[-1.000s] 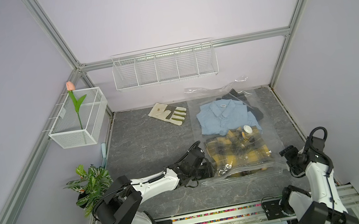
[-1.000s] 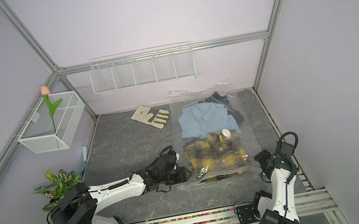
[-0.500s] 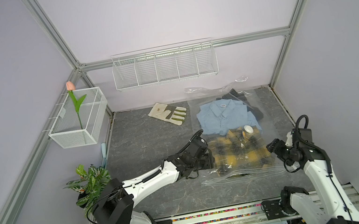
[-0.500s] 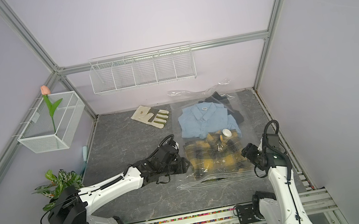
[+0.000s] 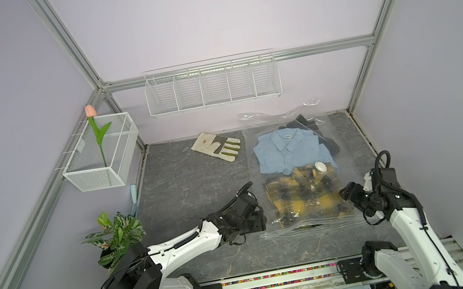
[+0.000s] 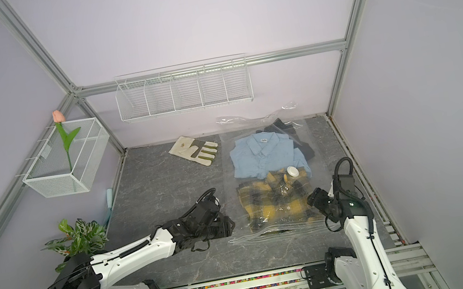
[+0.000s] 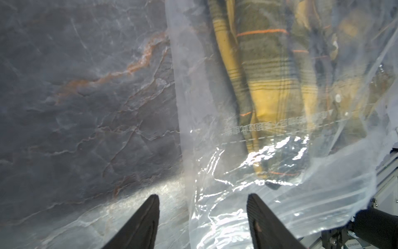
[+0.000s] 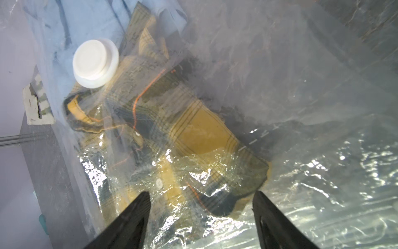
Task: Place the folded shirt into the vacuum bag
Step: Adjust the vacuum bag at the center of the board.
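Observation:
My left gripper will next grab the vacuum bag's bare side edge near the zip strip point(image 5: 311, 227), to help shift the bag left toward the center of the board with the shirts already inside.
The clear vacuum bag point(image 5: 343, 145) point(image 6: 320, 149) lies flat on the right of the dark table, its zip strip point(image 5: 311, 227) toward the front. Inside it lie a folded yellow plaid shirt point(image 5: 303, 200) point(image 6: 275, 204) point(image 8: 200, 129) and, further back, a blue shirt point(image 5: 287, 152). The round white valve point(image 5: 320, 166) point(image 8: 95, 62) sits between them. My left gripper point(image 5: 263, 221) point(image 7: 202, 198) is open at the bag's left edge, with the film's edge running under the gap. My right gripper point(image 5: 347, 192) point(image 8: 201, 195) is open over the plaid shirt's right front corner.
A work glove point(image 5: 218, 149) lies at the back of the table. A dark garment point(image 5: 317, 131) shows behind the blue shirt. A potted plant point(image 5: 117, 237) stands at the front left. A wire basket point(image 5: 103, 163) and a wire shelf point(image 5: 213, 91) hang on the walls.
My right gripper has moved left, from beside the bag to over its right front part. The left gripper swung toward the back along the bag's edge and returned, its jaws a little wider.

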`<action>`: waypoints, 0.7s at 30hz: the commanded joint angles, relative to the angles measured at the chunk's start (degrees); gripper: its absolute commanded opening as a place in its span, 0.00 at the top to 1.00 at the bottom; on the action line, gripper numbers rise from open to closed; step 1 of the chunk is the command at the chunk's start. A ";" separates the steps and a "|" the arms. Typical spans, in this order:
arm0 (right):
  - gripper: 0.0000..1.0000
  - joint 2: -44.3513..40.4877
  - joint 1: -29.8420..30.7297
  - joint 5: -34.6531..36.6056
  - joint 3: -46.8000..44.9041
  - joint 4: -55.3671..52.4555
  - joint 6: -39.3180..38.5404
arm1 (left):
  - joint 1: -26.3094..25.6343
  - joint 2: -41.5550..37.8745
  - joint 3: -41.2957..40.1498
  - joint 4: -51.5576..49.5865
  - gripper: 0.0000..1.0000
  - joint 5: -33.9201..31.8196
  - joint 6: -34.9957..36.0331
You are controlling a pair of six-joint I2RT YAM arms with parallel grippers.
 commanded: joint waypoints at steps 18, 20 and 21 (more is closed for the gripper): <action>0.24 15.56 7.88 -1.25 -2.46 18.32 5.71 | 2.24 2.87 -1.37 21.93 1.00 9.58 -10.09; 0.25 18.43 10.52 0.34 -2.39 21.91 7.88 | 4.16 -0.56 -0.78 18.37 1.00 7.94 -8.76; 0.25 19.99 11.58 0.71 -2.12 23.33 8.54 | 5.29 -2.03 -0.51 16.65 1.00 7.36 -7.74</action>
